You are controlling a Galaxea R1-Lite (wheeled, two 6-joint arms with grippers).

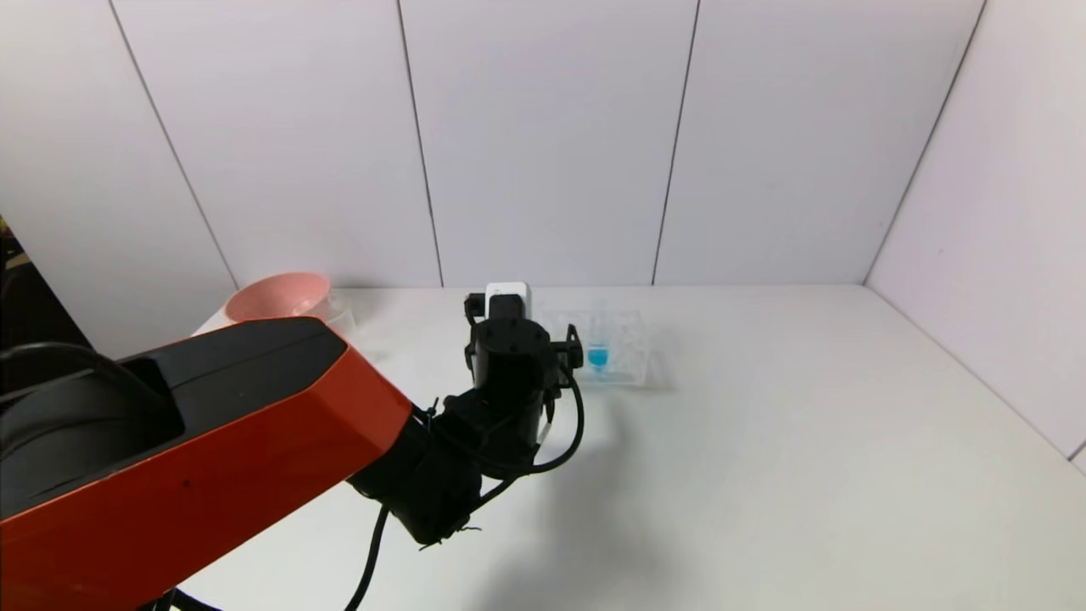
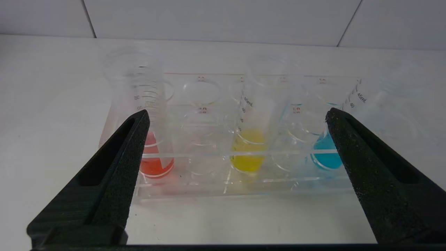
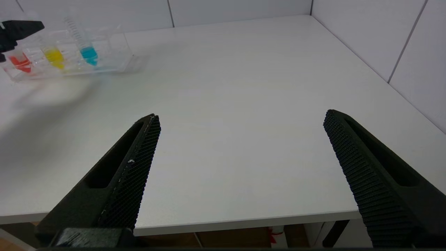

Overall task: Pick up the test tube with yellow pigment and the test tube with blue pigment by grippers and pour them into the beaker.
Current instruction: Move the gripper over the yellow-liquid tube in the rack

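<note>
The left gripper grabs the yellow test tube by its upper part below the tube's rim [image 2: 262, 94] next, since the clear rack closes around the tube's lower half.
My left gripper [image 2: 237, 112] is open and empty, level with a clear tube rack [image 2: 244, 190] and just short of it. Three tubes stand in the rack. The test tube with yellow pigment [image 2: 248, 153] stands centred between the jaws, and the test tube with blue pigment [image 2: 325, 157] stands by one fingertip. In the head view the left wrist [image 1: 509, 356] hides the yellow tube and only the blue tube [image 1: 598, 356] shows. My right gripper [image 3: 241, 114] is open and empty over the table's front edge, far from the rack [image 3: 115, 61]. I cannot make out the beaker.
A red-bottomed tube [image 2: 156, 164] stands in the rack by the other left fingertip. A pink bowl [image 1: 280, 297] sits at the back left of the white table [image 1: 806, 441], with something faint and clear beside it. Walls close the back and the right side.
</note>
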